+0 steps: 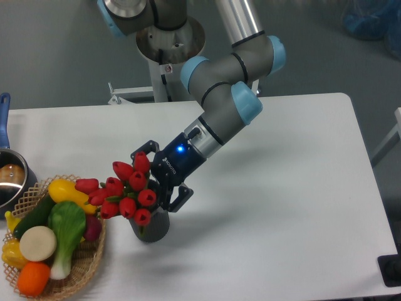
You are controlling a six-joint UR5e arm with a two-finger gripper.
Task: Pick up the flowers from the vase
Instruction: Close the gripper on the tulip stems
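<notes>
My gripper grabs the flowers (123, 190) by their stems just below the red buds next, to lift them out of the dark grey vase (154, 227).
The flowers (123, 190) are a bunch of red tulip buds with green stems, standing in the small dark grey vase (154, 227) near the table's front left and leaning left over its rim. My gripper (155, 180) comes in from the upper right and sits at the right side of the bunch, just above the vase mouth. Its jaws stand wide apart, one finger (139, 152) behind the buds and the other (180, 199) in front by the vase rim. The buds nearest it lie between the fingers. The stems are mostly hidden.
A woven wicker basket (88, 271) of yellow, green, white and orange produce stands just left of the vase. A metal pot (11, 179) with a blue handle sits at the left edge. The white table (282, 219) stretches to the right.
</notes>
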